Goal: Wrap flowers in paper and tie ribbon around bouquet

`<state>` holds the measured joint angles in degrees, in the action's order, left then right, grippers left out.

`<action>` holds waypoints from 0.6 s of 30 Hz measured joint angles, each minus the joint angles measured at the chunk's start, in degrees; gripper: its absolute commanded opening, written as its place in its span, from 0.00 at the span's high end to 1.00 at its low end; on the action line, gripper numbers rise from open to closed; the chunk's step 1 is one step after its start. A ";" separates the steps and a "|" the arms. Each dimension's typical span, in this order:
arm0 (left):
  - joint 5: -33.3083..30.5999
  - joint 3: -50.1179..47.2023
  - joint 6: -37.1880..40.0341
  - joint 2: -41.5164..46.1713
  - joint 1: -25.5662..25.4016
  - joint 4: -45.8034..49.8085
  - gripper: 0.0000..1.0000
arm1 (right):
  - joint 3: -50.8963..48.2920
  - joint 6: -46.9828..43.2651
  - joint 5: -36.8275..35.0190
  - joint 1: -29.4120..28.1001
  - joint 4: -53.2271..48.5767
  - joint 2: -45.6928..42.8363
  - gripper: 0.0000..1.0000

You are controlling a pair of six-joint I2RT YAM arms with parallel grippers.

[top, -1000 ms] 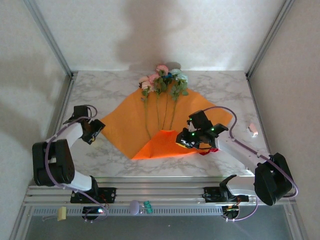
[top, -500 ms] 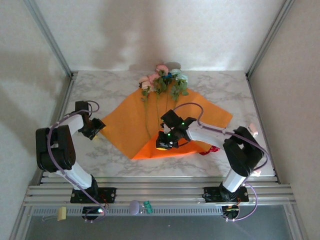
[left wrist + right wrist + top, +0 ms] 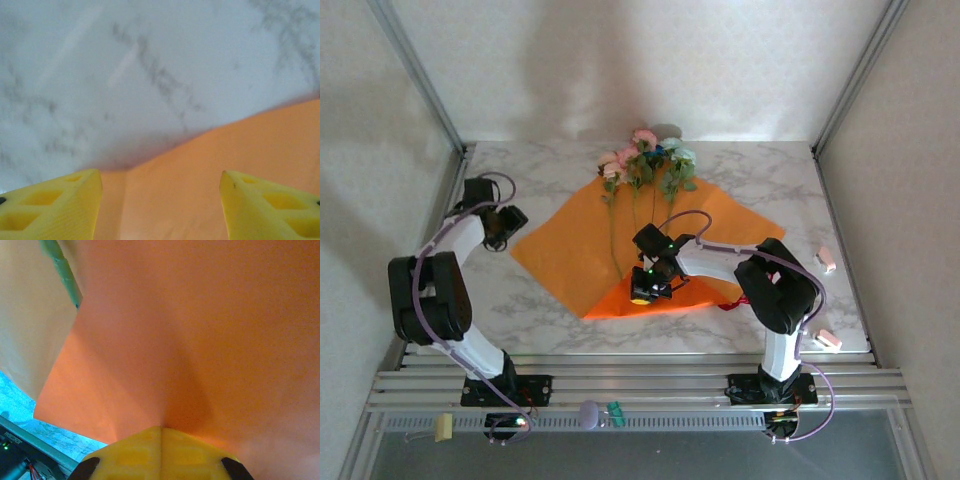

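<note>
To fold the orange paper across the flower stems, my left gripper should next grab the orange paper's free side corner [image 3: 517, 250] [image 3: 146, 178] by its edge.
The orange paper [image 3: 570, 250] lies spread on the marble table, its near corner folded up into a brighter flap [image 3: 685, 295]. The flowers [image 3: 645, 160] lie on it, heads toward the far side and stems [image 3: 638, 225] running toward me. My right gripper [image 3: 642, 292] is on the folded flap, pressing the paper [image 3: 190, 340] down with its closed yellow fingertips [image 3: 135, 455]; a green stem [image 3: 60, 270] shows at upper left. My left gripper [image 3: 507, 225] stands open at the sheet's left corner, with the paper's edge [image 3: 210, 170] below its fingertips [image 3: 55, 207]. A bit of red ribbon [image 3: 730, 304] peeks out under the right arm.
Two small pink objects lie on the right side of the table, one [image 3: 827, 260] farther and one [image 3: 828, 340] near the front edge. Metal frame posts [image 3: 430, 90] and white walls stand at the table's sides. Bare marble [image 3: 125, 75] lies left of the paper.
My right gripper has swept left across the sheet with the folded flap and closed fully. The left gripper shifted slightly toward the far side at the paper's left corner.
</note>
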<state>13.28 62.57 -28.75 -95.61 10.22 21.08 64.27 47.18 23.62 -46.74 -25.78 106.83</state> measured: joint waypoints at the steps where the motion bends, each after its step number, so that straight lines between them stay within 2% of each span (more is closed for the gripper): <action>1: -0.46 1.95 1.77 -1.75 0.00 -0.31 0.35 | 0.00 0.09 0.00 0.00 0.00 0.02 1.00; 4: -0.22 4.48 6.56 -6.40 0.00 -1.79 0.33 | 0.00 0.15 -0.02 0.00 0.02 0.24 1.00; 10: 5.20 5.01 14.86 -13.29 0.00 -1.75 0.32 | 0.15 0.17 0.02 0.00 0.00 0.87 1.00; 18: 13.00 6.43 20.63 -14.05 0.44 0.17 0.34 | 0.46 0.42 0.04 0.00 0.00 1.22 1.00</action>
<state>26.28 68.99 -8.12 -109.67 10.66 21.26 64.73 47.59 23.66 -46.74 -25.78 108.05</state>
